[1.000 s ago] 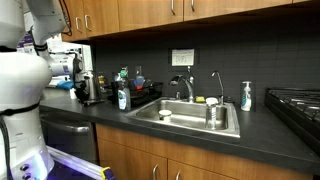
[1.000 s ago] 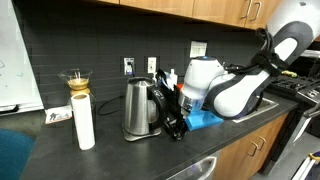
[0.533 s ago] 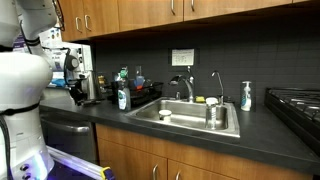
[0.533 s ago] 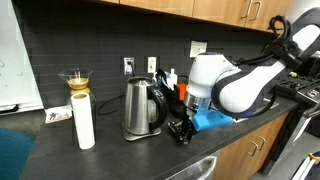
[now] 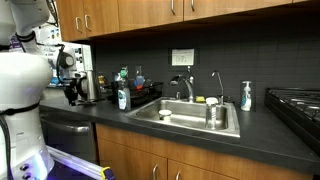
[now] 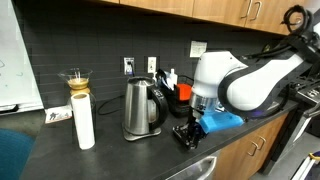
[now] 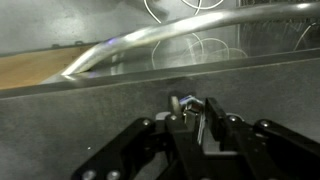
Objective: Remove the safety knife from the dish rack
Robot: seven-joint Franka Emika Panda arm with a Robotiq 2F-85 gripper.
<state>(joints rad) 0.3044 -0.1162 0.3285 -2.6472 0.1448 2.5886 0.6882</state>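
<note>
My gripper should open now, as my fingers hold the safety knife low at the countertop, inside its front edge, and the knife would rest there.
My gripper (image 7: 197,118) is shut on a small object with a silver and bluish end, the safety knife (image 7: 186,103), which sticks out beyond the fingertips. In both exterior views the gripper (image 6: 187,131) hangs just above the dark countertop near its front edge, right of the steel kettle (image 6: 139,108) in exterior view 2 and left of it in the view along the counter (image 5: 72,94). The black dish rack (image 5: 146,97) stands left of the sink, well away from the gripper. Whether the knife touches the counter is hidden.
A white paper-towel roll (image 6: 84,122) and a pour-over jug (image 6: 78,83) stand left of the kettle. Bottles (image 5: 122,97) sit by the rack. The steel sink basin (image 5: 190,118) with a faucet (image 5: 186,88) lies beyond. The wooden cabinet front (image 7: 40,68) shows below the counter edge.
The arm has swung away from the rack toward the counter's front edge, carrying the gripper and the held knife with it and slightly higher.
</note>
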